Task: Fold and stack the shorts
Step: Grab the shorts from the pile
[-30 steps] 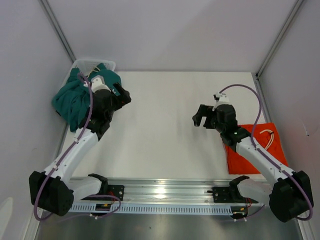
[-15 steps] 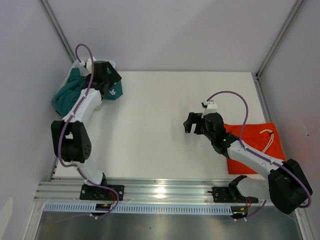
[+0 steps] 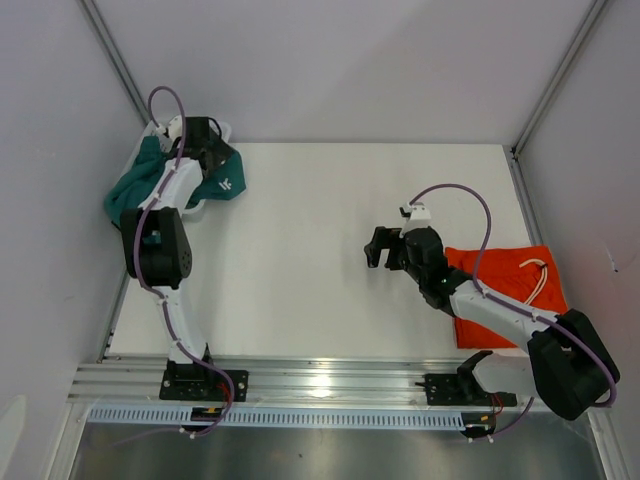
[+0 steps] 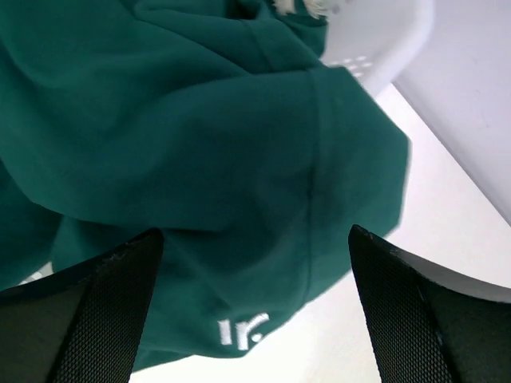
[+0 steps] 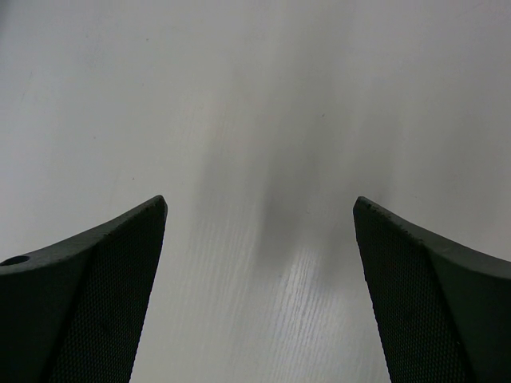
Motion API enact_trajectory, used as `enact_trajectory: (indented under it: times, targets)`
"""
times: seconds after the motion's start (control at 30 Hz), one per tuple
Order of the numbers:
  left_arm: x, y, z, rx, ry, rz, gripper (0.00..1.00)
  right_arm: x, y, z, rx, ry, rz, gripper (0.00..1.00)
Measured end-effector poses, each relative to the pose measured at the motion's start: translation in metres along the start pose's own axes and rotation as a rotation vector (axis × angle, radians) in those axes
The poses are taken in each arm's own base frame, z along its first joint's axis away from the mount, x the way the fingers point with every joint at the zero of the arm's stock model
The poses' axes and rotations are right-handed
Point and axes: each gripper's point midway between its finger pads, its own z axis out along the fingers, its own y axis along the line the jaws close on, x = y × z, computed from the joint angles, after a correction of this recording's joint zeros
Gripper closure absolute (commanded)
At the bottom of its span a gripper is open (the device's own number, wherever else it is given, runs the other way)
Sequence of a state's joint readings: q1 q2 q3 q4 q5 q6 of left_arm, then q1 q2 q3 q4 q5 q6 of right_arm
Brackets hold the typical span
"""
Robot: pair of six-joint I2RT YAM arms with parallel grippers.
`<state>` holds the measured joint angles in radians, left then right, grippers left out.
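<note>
I will next take hold of the teal green shorts with my left gripper by the overhanging flap near the white logo. Then I can lift them out for folding.
The teal green shorts spill from the basket at the far left corner, and a flap with the white logo lies on the table. My left gripper hovers right over them, open. In the left wrist view the teal fabric fills the frame, and the logo sits between my open fingers. The orange-red shorts lie flat at the right with the white drawstring showing. My right gripper is open and empty over bare table, left of the orange shorts.
The white mesh basket stands in the far left corner under the teal shorts; its rim also shows in the left wrist view. Walls close in on the left, back and right. A metal rail runs along the near edge.
My left arm has swung out to the far left corner over the teal shorts, and the logo flap now lies on the table. My right gripper has shifted slightly left and nearer.
</note>
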<state>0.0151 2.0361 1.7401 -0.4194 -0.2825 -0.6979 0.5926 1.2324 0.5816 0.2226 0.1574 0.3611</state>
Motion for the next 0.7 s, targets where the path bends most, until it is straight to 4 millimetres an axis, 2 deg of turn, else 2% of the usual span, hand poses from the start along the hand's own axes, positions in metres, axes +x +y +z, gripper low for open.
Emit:
enact_trajectory:
  times: [0.07,0.17,0.2,0.27,0.3,0.37,0.4,0.47,0.5,0.6,0.7]
  targets:
    - [-0.001,0.008,0.005,-0.019,0.002,-0.013,0.01,0.001,0.000,0.000,0.001,0.002,-0.001,0.01]
    - [-0.002,0.014,0.010,-0.033,0.004,-0.024,0.11,0.002,-0.001,0.001,0.005,0.004,-0.001,0.01]
    - [-0.002,0.015,0.011,-0.036,0.005,-0.030,0.23,0.002,-0.001,0.001,0.006,0.004,-0.002,0.00]
    - [-0.002,0.017,0.014,-0.040,0.004,-0.042,0.39,0.002,-0.002,0.002,0.009,0.004,-0.002,0.01]
    - [-0.002,0.018,0.015,-0.039,0.002,-0.044,0.54,0.002,-0.003,0.002,0.013,0.004,-0.002,0.01]
    - [-0.004,0.017,0.016,-0.031,-0.014,-0.052,0.65,0.003,-0.003,0.003,0.017,0.004,-0.002,0.01]
    - [-0.003,0.018,0.016,-0.029,-0.023,-0.055,0.76,0.003,-0.004,0.003,0.018,0.004,-0.002,0.01]
    - [-0.001,0.024,0.014,-0.040,-0.030,-0.052,0.88,0.003,-0.004,0.004,0.022,0.004,-0.003,0.01]
    - [-0.002,0.025,0.011,-0.043,-0.035,-0.053,1.00,0.004,-0.005,0.004,0.025,0.005,-0.003,0.01]
    - [-0.017,0.023,-0.004,-0.036,-0.073,-0.051,1.00,0.006,-0.006,0.005,0.030,0.013,-0.005,0.01]
    - [-0.045,0.014,-0.033,0.001,-0.138,-0.067,1.00,0.008,-0.007,0.006,0.036,0.018,-0.006,0.01]
